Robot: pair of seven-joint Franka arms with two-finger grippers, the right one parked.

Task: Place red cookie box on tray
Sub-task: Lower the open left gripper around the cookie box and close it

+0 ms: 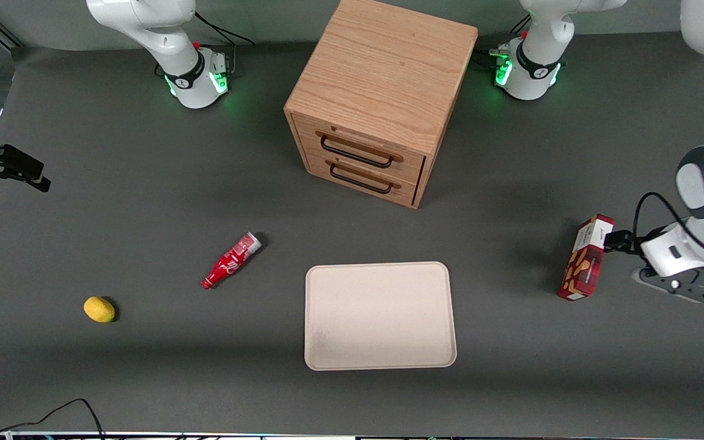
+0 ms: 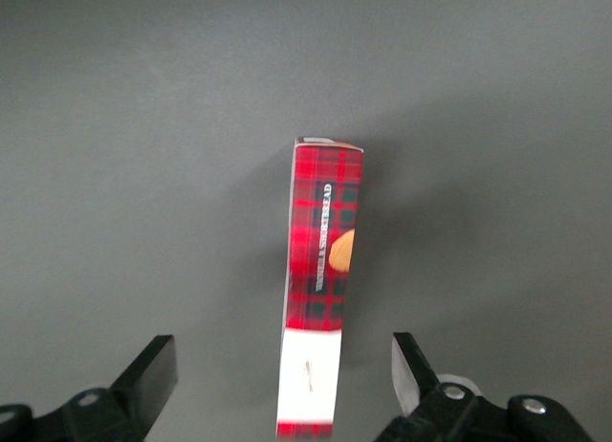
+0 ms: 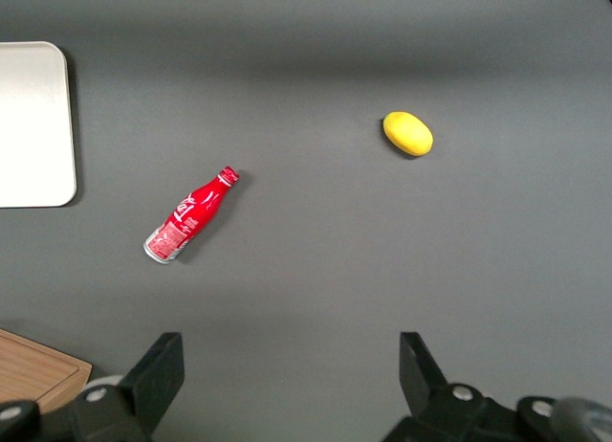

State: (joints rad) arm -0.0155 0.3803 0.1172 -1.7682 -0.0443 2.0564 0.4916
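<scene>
I should next use my left gripper to hold the box by its white end [image 1: 594, 233], so the cookie box's plaid end [image 1: 581, 277] stays free to settle onto the tray.
The red cookie box [image 1: 585, 260] stands on its long narrow edge on the grey table, toward the working arm's end, apart from the tray. In the left wrist view the box [image 2: 320, 260] shows its plaid edge and white end panel. My left gripper [image 2: 282, 344] is open, with one finger on each side of the white end and a clear gap to the box on both sides. From the front, the gripper [image 1: 613, 239] sits at the box's upper end. The cream tray [image 1: 379, 316] lies flat with nothing on it, nearer the front camera than the drawer cabinet.
A wooden two-drawer cabinet [image 1: 382, 98] stands at the table's middle, both drawers closed. A red soda bottle [image 1: 230, 261] lies on its side beside the tray, toward the parked arm's end. A yellow lemon-like fruit [image 1: 99, 309] lies farther that way.
</scene>
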